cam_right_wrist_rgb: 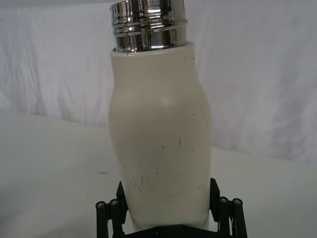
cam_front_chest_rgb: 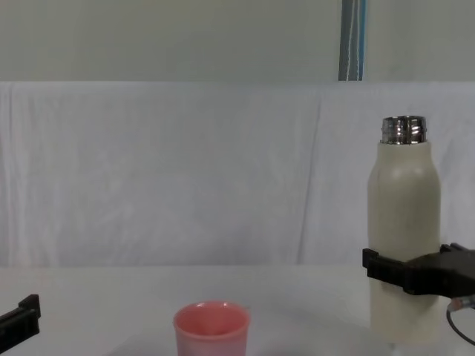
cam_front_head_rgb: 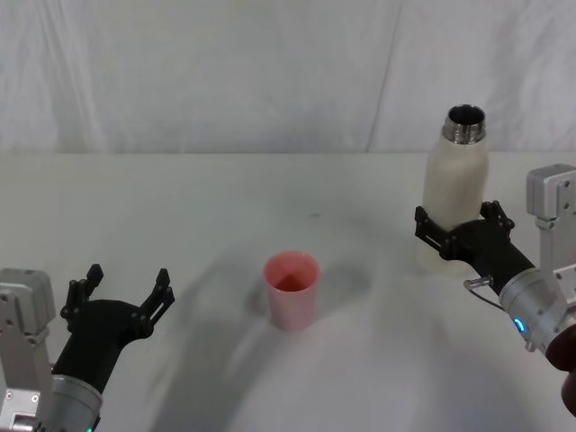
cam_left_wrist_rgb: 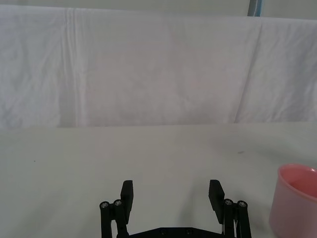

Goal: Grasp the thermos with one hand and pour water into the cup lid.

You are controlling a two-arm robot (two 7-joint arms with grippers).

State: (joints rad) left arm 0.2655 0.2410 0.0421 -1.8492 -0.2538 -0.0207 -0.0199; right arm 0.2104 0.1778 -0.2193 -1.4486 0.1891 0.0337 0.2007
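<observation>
The robot needs to pour water into the cup lid, so its right gripper should keep holding the thermos by its lower body (cam_front_chest_rgb: 404,304) and leave its steel neck (cam_front_chest_rgb: 404,130) free.
The thermos (cam_front_head_rgb: 456,175) stands upright on the right side of the table, cream-white with an uncapped steel neck (cam_right_wrist_rgb: 148,25). My right gripper (cam_front_head_rgb: 457,219) is holding its lower body, one finger pressed against each side; the fingers (cam_right_wrist_rgb: 214,191) flank the thermos (cam_right_wrist_rgb: 161,134) in the right wrist view, and the chest view shows the same grip on the thermos (cam_front_chest_rgb: 404,222). The pink cup stands upright at the table's middle, mouth up. My left gripper (cam_front_head_rgb: 128,279) is open and holds nothing, low at the left, well apart from the cup.
The white table (cam_front_head_rgb: 180,207) is backed by a white cloth curtain (cam_front_head_rgb: 225,72). A blue-edged vertical strip (cam_front_chest_rgb: 353,41) shows on the wall behind the curtain. Bare tabletop lies between the cup and the thermos.
</observation>
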